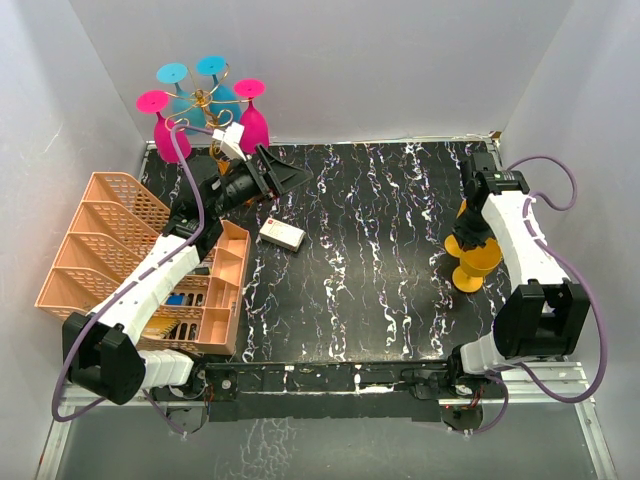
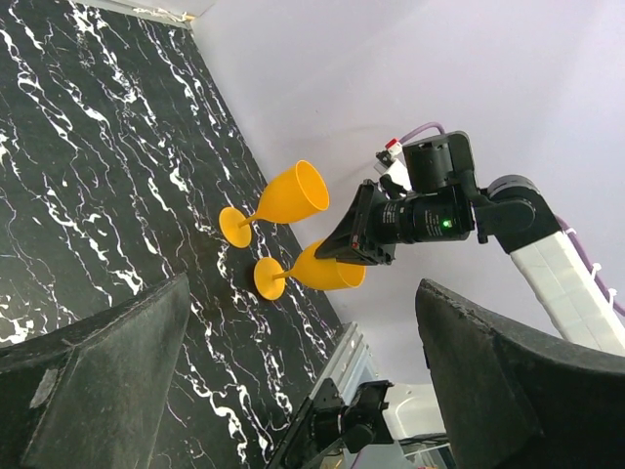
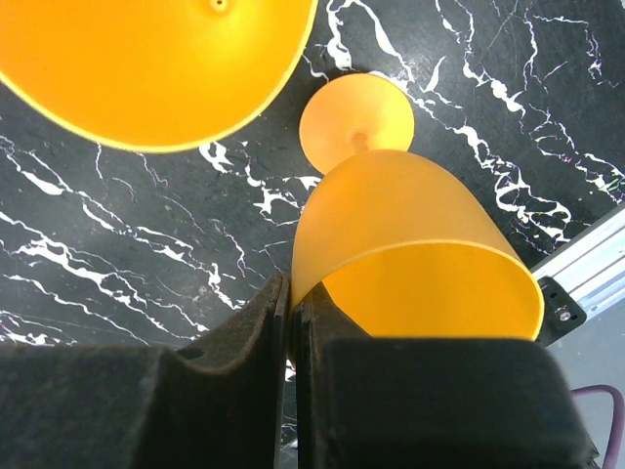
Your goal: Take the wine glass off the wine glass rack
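The orange wine glass (image 3: 410, 244) has its base down at the flat, open table beside the second glass, so the right gripper needs to open.
The gold wire wine glass rack (image 1: 203, 98) stands at the far left corner with two pink wine glasses (image 1: 253, 122) and two blue ones (image 1: 173, 74) hanging upside down on it. My left gripper (image 1: 292, 177) is open and empty, just right of the rack and level over the table, also in the left wrist view (image 2: 303, 391). My right gripper (image 1: 478, 232) is shut on the rim of an orange wine glass (image 3: 410, 244), upright at the table's right side (image 1: 480, 262). A second orange glass (image 3: 146, 68) stands right beside it (image 2: 288, 198).
A peach lattice basket (image 1: 100, 240) with compartments sits at the left edge beside my left arm. A small white box (image 1: 282, 235) lies on the black marbled table (image 1: 370, 260). White walls close in the back and both sides.
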### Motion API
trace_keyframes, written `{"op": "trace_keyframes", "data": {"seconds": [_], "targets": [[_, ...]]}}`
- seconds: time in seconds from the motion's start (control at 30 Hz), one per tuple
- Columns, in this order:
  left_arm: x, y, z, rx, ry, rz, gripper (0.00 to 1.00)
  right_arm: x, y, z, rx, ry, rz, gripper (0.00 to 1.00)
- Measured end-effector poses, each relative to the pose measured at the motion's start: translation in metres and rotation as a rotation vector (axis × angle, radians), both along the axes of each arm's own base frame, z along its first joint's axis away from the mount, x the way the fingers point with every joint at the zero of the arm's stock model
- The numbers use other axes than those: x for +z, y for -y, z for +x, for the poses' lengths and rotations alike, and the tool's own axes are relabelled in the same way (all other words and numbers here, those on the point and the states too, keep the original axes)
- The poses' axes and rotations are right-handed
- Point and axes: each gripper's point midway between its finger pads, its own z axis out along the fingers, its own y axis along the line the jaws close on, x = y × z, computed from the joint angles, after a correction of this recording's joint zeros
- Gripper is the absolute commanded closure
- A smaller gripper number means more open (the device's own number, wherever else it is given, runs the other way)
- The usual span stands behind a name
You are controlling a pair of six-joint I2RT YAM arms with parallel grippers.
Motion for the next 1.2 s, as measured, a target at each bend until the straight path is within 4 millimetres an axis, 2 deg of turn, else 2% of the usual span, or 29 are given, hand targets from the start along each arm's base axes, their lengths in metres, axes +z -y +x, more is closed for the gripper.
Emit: {"op": "trace_keyframes", "data": {"seconds": [0.23,0.37,0.5,0.57,0.7,0.9,1.0,1.03,1.1,1.2], "targets": [[0.001,0.005,-0.001,-0.012,0.000,0.002,0.03,-0.002,0.008,0.003,-0.032,-0.008,0.007,0.92],[0.001,0.007,-0.002,-0.016,0.004,0.007,0.03,-0.002,0.008,0.003,-0.032,-0.007,0.009,0.82],[0.001,0.008,-0.003,-0.018,0.007,0.008,0.03,-0.002,0.007,0.004,-0.029,-0.005,0.015,0.77],[0.003,0.008,-0.003,-0.019,0.012,0.009,0.03,-0.002,0.007,0.005,-0.028,-0.001,0.016,0.73],[0.005,0.009,-0.003,-0.020,0.019,0.011,0.03,-0.002,0.007,0.008,-0.027,0.010,0.016,0.54],[0.001,0.007,-0.002,-0.012,0.013,0.029,0.03,0.003,0.010,0.007,-0.029,0.030,0.002,0.33],[0.001,0.006,-0.001,-0.004,0.018,0.048,0.03,0.016,0.017,0.006,-0.031,0.073,-0.036,0.10],[0.002,0.006,0.000,-0.002,0.021,0.056,0.03,0.024,0.019,0.006,-0.022,0.099,-0.051,0.07],[0.006,0.005,0.000,0.002,0.033,0.072,0.03,0.043,0.023,0.008,0.007,0.177,-0.078,0.04],[0.012,0.004,0.000,0.012,0.057,0.094,0.03,0.084,0.023,0.009,0.063,0.332,-0.115,0.01]]}}
